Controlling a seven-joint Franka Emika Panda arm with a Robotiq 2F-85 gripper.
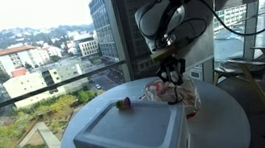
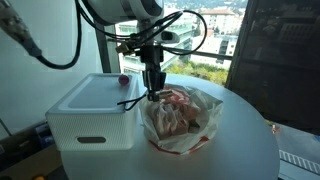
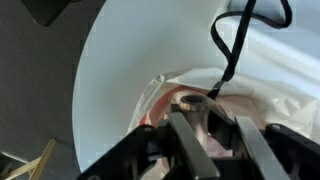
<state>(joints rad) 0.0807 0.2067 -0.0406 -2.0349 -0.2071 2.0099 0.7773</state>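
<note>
The small brown cylinder (image 3: 192, 104) is above the bag's rim and would drop there if I opened now, so my gripper needs to move it toward the bag's middle first.
My gripper (image 1: 174, 74) (image 2: 152, 88) hangs over a clear plastic bag (image 1: 170, 93) (image 2: 178, 120) with reddish contents that lies on a round white table (image 1: 224, 124) (image 2: 240, 140). In the wrist view the fingers (image 3: 222, 128) stand close together with a small brown cylinder (image 3: 192, 104) upright between them, and the bag (image 3: 160, 95) lies right below. The cylinder is held between both fingers. Its lower end is hidden by the fingers.
A white box (image 1: 129, 130) (image 2: 92, 112) stands on the table next to the bag, with a small dark red thing (image 1: 124, 104) (image 2: 123, 80) on its lid. A black cable (image 3: 232, 45) hangs by the gripper. Windows stand close behind the table.
</note>
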